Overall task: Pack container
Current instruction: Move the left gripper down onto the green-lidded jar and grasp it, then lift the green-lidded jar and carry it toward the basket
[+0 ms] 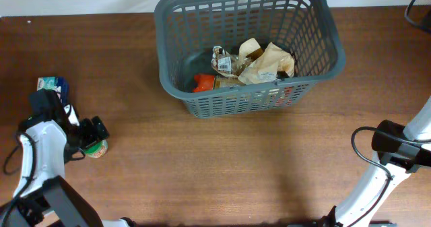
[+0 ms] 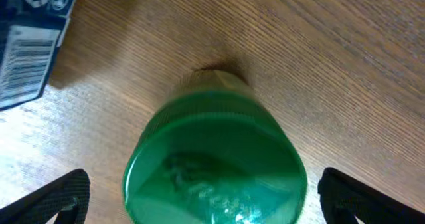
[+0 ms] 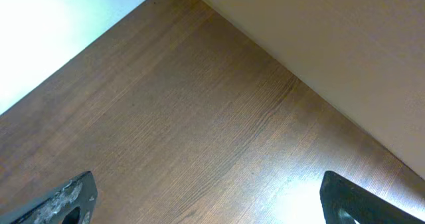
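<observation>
I will next pick up the jar (image 1: pixel 97 149) (image 2: pixel 216 163) from above with my left gripper, with my fingers on opposite sides of its green lid. Then I will lower it upright into the container.
The container (image 1: pixel 323 48), a large dark grey lattice basket, stands at the table's far middle. Inside it lie crumpled tan packets (image 1: pixel 266 64) and a red-orange pack (image 1: pixel 203 83). At the left, a jar with a green lid (image 1: pixel 97 148) stands on the table. In the left wrist view the green lid (image 2: pixel 216 164) fills the space between the fingers of my left gripper (image 2: pixel 209 201); the black fingertips (image 2: pixel 63 197) stand wide on either side, apart from it. My right gripper (image 3: pixel 212 204) is open over bare wood, holding nothing.
A blue and white carton (image 1: pixel 52 85) lies behind the jar near the left edge, and its barcode side (image 2: pixel 30 44) shows in the left wrist view. The right arm (image 1: pixel 394 146) stands at the table's right front. A pale wall (image 3: pixel 345 38) borders the table there.
</observation>
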